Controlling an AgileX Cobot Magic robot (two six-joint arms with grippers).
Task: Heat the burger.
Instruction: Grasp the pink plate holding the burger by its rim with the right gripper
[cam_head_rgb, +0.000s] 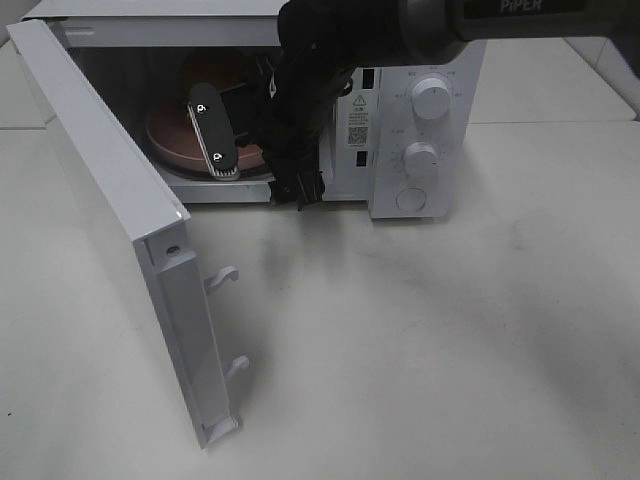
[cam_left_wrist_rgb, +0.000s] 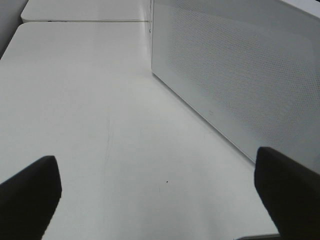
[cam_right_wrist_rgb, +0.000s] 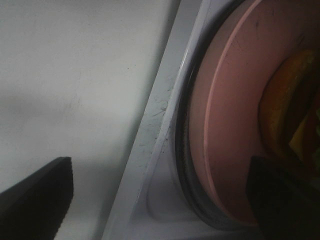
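Note:
My right gripper is to take hold of the pink plate by its rim (cam_right_wrist_rgb: 209, 145) next, to bring the heated burger (cam_right_wrist_rgb: 287, 102) out of the microwave.
The burger (cam_right_wrist_rgb: 292, 100) sits on a round pink plate (cam_right_wrist_rgb: 230, 125) inside the open microwave (cam_head_rgb: 385, 120). Its orange-brown bun, some yellow cheese and a bit of green lettuce show in the right wrist view. In the high view it is a dim brown dome (cam_head_rgb: 222, 72) behind the arm. My right gripper (cam_head_rgb: 240, 125) reaches into the oven from the front. It (cam_right_wrist_rgb: 160, 175) stands open, one finger over the plate and the other outside the oven's sill, with the plate's rim between them. My left gripper (cam_left_wrist_rgb: 160, 200) is open with nothing in it, low over the table beside a perforated white microwave panel (cam_left_wrist_rgb: 235, 75).
The microwave door (cam_head_rgb: 110, 180) swings out to the left, its two latch hooks (cam_head_rgb: 225, 278) facing the table. Two dials (cam_head_rgb: 430, 97) and a button are on the control panel at the right. The plate (cam_head_rgb: 170, 140) rests on a glass turntable (cam_right_wrist_rgb: 182, 165).

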